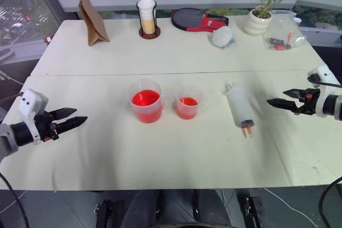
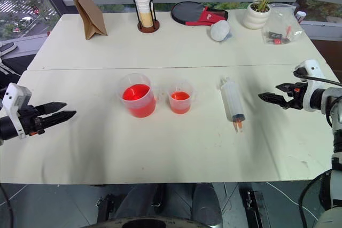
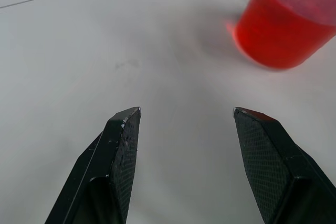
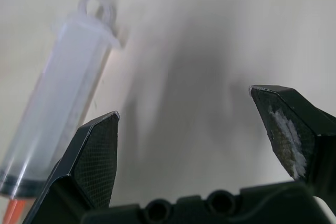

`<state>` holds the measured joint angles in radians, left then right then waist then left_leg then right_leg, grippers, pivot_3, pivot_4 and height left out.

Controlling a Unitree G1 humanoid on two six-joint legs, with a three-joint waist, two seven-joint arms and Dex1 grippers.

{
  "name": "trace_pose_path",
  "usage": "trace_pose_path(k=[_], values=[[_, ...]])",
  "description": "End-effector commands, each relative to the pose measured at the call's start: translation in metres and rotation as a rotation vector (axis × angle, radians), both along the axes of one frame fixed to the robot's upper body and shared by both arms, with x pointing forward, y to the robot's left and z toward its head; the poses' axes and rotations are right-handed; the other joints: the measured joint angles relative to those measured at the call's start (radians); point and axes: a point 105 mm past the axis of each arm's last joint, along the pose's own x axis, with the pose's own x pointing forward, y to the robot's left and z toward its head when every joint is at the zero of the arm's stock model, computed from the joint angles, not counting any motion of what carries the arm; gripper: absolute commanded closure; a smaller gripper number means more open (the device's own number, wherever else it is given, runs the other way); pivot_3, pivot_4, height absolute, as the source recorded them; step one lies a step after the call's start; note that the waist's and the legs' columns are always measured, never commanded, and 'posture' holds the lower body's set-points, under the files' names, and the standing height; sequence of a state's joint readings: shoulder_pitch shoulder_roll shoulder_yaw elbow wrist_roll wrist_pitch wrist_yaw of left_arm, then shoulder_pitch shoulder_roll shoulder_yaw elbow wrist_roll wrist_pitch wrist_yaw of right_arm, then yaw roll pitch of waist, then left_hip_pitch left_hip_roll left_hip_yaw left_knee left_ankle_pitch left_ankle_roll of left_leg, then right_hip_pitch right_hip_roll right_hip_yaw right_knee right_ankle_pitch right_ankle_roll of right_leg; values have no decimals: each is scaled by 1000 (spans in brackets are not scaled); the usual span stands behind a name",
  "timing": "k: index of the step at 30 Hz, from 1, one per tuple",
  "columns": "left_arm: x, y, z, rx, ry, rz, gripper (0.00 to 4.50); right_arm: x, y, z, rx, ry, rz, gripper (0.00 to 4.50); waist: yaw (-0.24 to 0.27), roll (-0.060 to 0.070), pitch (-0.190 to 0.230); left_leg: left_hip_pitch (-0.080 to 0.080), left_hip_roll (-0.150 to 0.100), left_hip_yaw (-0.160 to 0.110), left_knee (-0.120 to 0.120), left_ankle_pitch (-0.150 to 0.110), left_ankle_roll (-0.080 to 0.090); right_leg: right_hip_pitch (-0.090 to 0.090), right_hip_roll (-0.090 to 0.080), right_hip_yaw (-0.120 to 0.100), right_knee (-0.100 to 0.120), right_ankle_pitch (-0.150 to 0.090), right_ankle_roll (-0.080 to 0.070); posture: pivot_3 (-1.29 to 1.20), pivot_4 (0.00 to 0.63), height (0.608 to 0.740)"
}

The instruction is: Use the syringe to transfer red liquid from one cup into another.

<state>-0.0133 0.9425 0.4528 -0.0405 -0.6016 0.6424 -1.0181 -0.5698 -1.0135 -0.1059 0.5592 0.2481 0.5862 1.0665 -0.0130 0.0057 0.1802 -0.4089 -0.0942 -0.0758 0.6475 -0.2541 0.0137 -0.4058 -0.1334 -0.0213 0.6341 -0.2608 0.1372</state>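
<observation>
I need my right gripper to grab the syringe next by its straight-sided body [image 1: 240,105] for use, since it flares into a rim [image 1: 232,87] and narrows to an orange tip.
The syringe [image 1: 240,106] lies flat on the white table, its orange tip toward the front edge. To its left stand the larger cup [image 1: 146,100] and the smaller cup [image 1: 188,103], both holding red liquid [image 1: 145,99]. My right gripper [image 1: 281,99] hovers open to the right of the syringe, pointing at it, nothing between its fingers; the syringe [image 4: 58,108] lies to its left in the right wrist view. At the table's left edge my left gripper [image 1: 74,118] is open and empty, aimed toward the larger cup [image 3: 286,22].
Along the back edge stand a brown paper bag [image 1: 92,18], a white cup in a black holder [image 1: 147,18], a table-tennis paddle [image 1: 195,20], a white wrapped ball [image 1: 222,36], a potted plant [image 1: 262,14] and a clear plastic bag [image 1: 283,31].
</observation>
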Motion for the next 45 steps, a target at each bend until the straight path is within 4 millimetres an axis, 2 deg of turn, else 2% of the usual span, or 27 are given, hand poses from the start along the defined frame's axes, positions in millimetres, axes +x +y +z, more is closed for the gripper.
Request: trace_pose_path(k=[1,8,12,15,17,19,20,22,25,27,29,31,34,38,42,45], values=[[2,2,15,12,-51,4,1619,5,-5,14,-35,-40,-34,118,-1,0,0,0,0,0,0,0,0,0,0,0,0,0,0,0,150,739],[4,-1,17,17,-71,-2,1619,16,-2,21,-39,-85,-46,118,-1,0,0,0,0,0,0,0,-1,0,0,0,0,0,0,0,150,739],[5,6,19,40,-80,13,1619,16,-6,19,-63,-51,-72,118,0,0,0,0,0,0,0,0,-1,0,0,0,0,0,0,0,150,739],[8,9,21,40,-89,20,1619,21,-10,24,-88,-105,-97,118,1,0,0,0,0,0,0,0,0,0,0,0,0,0,0,0,150,739],[10,7,22,27,-99,9,1083,25,-17,27,-127,-136,-121,0,-1,0,0,0,0,0,0,0,0,0,0,0,0,0,0,0,150,739],[13,5,24,21,-111,-5,294,27,-22,28,-153,-141,-137,0,0,0,0,0,0,0,0,0,-1,0,0,0,0,0,0,0,150,739],[16,6,24,30,-116,-6,91,28,-23,30,-165,-136,-141,0,-1,0,0,0,0,0,0,1,-1,0,0,0,0,0,0,0,150,739],[22,9,26,62,-133,-4,91,30,-21,37,-161,-114,-139,0,-2,0,0,0,0,0,0,1,-1,0,0,0,0,0,0,0,150,739],[30,3,50,93,-172,-89,91,27,4,64,-120,2,-35,0,-5,1,1,0,0,1,-1,3,-5,-2,0,0,1,0,0,0,150,739],[32,-4,64,106,-189,-147,91,24,19,74,-94,58,27,0,-6,1,1,-2,0,1,0,3,-6,-4,1,0,1,0,0,0,150,739],[30,-23,81,120,-207,-257,91,24,43,78,-43,137,84,0,-6,1,1,-3,0,1,0,3,-6,-4,1,0,1,0,0,0,150,739],[27,-38,91,131,-211,-343,91,25,59,78,-10,199,109,0,-7,0,1,-3,0,1,0,3,-5,-4,1,0,1,0,0,0,150,739],[22,-64,96,160,-231,-467,91,28,81,62,8,322,108,0,-7,0,1,-3,0,1,0,3,-5,-3,1,0,0,0,0,0,150,739],[15,-92,93,174,-253,-563,91,31,102,46,73,425,67,0,-4,0,1,-4,0,1,0,3,-5,-5,0,0,2,0,0,0,150,739],[12,-104,91,161,-265,-584,91,28,120,38,159,506,55,0,-2,0,1,-6,0,1,1,3,-5,-7,0,0,2,0,0,0,150,739],[8,-105,86,169,-260,-573,91,27,127,15,64,541,67,0,-3,0,1,-6,0,1,1,3,-5,-7,0,0,2,0,0,0,150,739]])
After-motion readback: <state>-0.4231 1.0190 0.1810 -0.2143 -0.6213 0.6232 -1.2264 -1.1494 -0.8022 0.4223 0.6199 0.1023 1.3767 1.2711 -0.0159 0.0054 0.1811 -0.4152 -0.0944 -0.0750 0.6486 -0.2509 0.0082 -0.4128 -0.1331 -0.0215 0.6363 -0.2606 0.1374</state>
